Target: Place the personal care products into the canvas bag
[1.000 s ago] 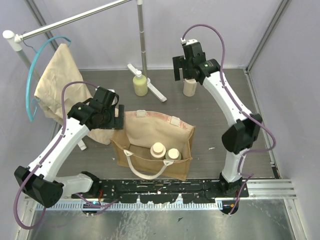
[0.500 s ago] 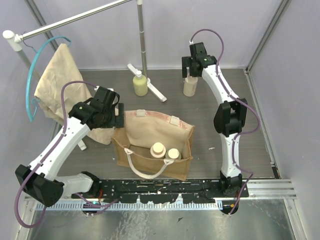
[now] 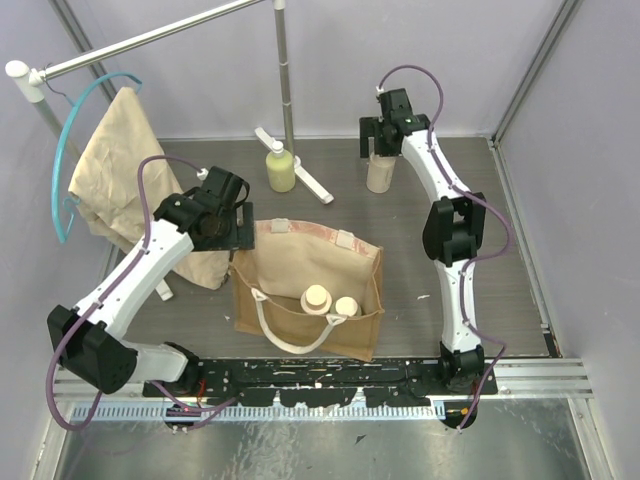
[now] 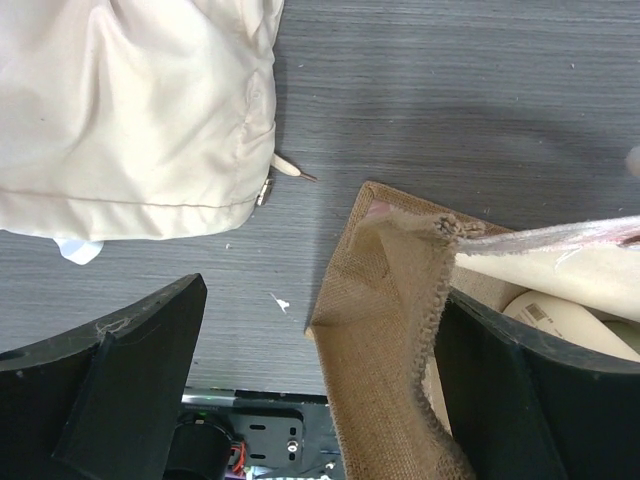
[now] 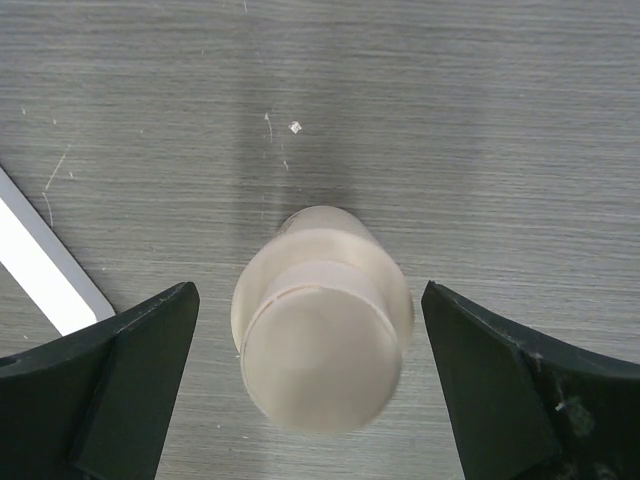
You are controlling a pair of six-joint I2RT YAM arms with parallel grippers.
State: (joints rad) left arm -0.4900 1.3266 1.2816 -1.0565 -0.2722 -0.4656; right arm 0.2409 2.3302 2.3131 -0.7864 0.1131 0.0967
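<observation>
My right fingers are too high over the cap. My right gripper should go lower before it closes on the cream bottle's body below the cap.
The tan canvas bag stands open at centre front; two bottles with wide cream caps stand inside it. My left gripper is open and straddles the bag's left rim. In the left wrist view the rim corner hangs between the fingers of that gripper, and a cream bottle shows inside. My right gripper is open, just above an upright cream bottle at the back. That bottle sits between the spread fingers of the right gripper, untouched. The yellow-green pump bottle stands at back centre.
A limp beige cloth on a blue hanger hangs at the left, close to my left arm; it also shows in the left wrist view. The rack's pole and white foot bar stand by the pump bottle. A black rail runs along the near edge.
My right arm has swung in and lowered over the cream bottle. My left gripper has moved right onto the bag's left rim, nudging that side inward.
</observation>
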